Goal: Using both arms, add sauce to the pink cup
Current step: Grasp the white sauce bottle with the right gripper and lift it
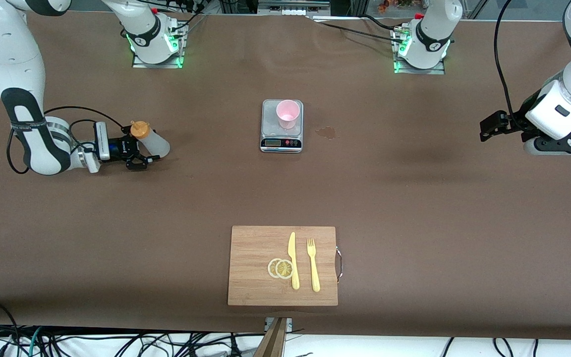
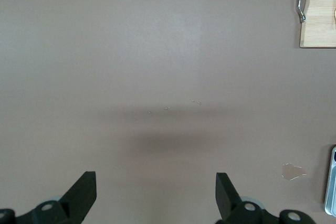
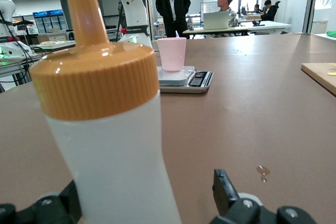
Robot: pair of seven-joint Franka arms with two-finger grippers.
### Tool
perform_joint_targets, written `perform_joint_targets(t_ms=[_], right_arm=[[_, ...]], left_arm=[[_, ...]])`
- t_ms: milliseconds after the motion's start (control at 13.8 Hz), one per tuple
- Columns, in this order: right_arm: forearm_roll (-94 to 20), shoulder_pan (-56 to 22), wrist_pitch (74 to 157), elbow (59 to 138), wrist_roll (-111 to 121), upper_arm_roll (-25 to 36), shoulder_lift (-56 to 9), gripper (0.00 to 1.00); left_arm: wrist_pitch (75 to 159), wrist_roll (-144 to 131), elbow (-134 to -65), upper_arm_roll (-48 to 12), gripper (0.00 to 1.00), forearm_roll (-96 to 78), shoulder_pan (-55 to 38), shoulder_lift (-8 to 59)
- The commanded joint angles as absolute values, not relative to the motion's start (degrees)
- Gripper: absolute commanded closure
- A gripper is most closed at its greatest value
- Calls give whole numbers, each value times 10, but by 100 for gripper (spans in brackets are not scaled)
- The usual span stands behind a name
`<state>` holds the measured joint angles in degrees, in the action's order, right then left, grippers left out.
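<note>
I need to grab the sauce bottle by its whitish body (image 1: pixel 156 145) with my right gripper next. The sauce bottle's orange nozzle cap (image 1: pixel 141 130) will then stay free to pour into the pink cup.
The sauce bottle (image 1: pixel 152 141), whitish with an orange nozzle cap, stands on the table toward the right arm's end. My right gripper (image 1: pixel 150 149) is low at the table with its fingers open around the bottle's body; in the right wrist view the bottle (image 3: pixel 115 145) fills the space by one finger, and the other finger (image 3: pixel 223 187) stands apart from it. The pink cup (image 1: pixel 287 114) stands upright on a small kitchen scale (image 1: pixel 281 138) mid-table, and also shows in the right wrist view (image 3: pixel 172 53). My left gripper (image 1: pixel 563 145) hangs open and empty (image 2: pixel 156 192) above bare table at the left arm's end.
A wooden cutting board (image 1: pixel 256 287) lies near the front camera, with a yellow knife (image 1: pixel 293 260), a yellow fork (image 1: pixel 313 265) and two lemon slices (image 1: pixel 280 268) on it. A small wet stain (image 1: pixel 326 132) lies beside the scale, toward the left arm's end.
</note>
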<state>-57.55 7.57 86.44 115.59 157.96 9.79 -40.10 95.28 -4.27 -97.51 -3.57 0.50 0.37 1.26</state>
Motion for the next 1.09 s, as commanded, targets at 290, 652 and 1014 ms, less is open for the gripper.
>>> perform_joint_targets(t_ms=[290,652,1014], right_arm=[[-591,76,840,1174,1672,91,-401,11],[-591,76,841,1167,1658,83,-397,77],[-585,43,850,1153,1573,77,-363,100]], left_arm=[[936,-40,-955,-33,0,-3,3,22],[935,-40,-955,-33,0,-3,3,22],[935,-40,-955,-33,0,-2,4,22]])
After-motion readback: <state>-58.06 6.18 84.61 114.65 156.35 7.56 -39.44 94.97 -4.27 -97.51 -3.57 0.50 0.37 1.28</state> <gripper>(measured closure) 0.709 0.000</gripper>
